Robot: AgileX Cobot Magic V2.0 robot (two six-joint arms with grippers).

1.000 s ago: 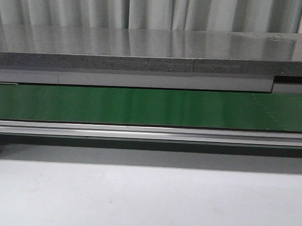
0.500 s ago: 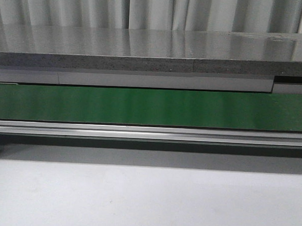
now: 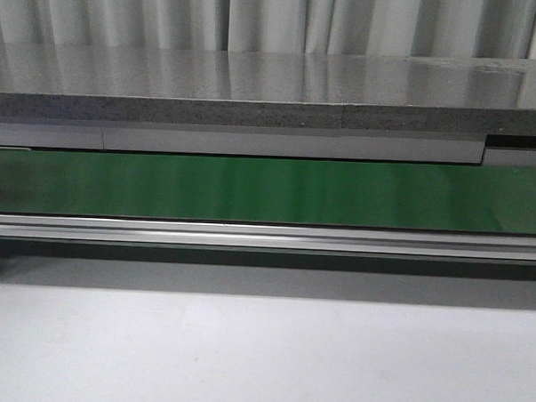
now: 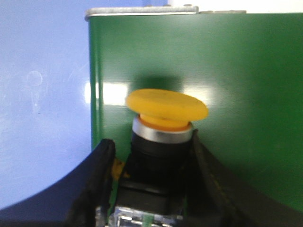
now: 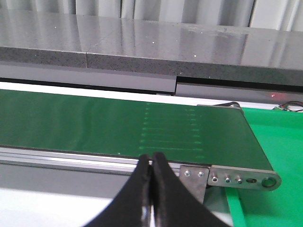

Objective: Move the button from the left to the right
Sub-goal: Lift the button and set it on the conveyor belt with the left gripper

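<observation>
My left gripper holds the button's black body (image 4: 147, 191) low over the green belt. The button would lie on the belt, so my left gripper needs to open now.
In the left wrist view the button (image 4: 165, 109) has a round yellow mushroom head, a silver ring and a black boxy body. My left gripper (image 4: 150, 149) is shut on its black body, one black finger (image 4: 97, 175) on each side, and holds it over the green belt (image 4: 236, 66) near the belt's end. My right gripper (image 5: 151, 161) is shut and empty, in front of the belt's near rail (image 5: 71, 158). Only a small dark bit of the left gripper or the button shows in the front view, at its left edge.
The green conveyor belt (image 3: 268, 190) runs across the front view behind a metal rail (image 3: 266, 238), under a grey stone-like ledge (image 3: 254, 113). A bright green surface (image 5: 274, 142) lies past the belt's right end. White table (image 3: 261, 361) lies in front.
</observation>
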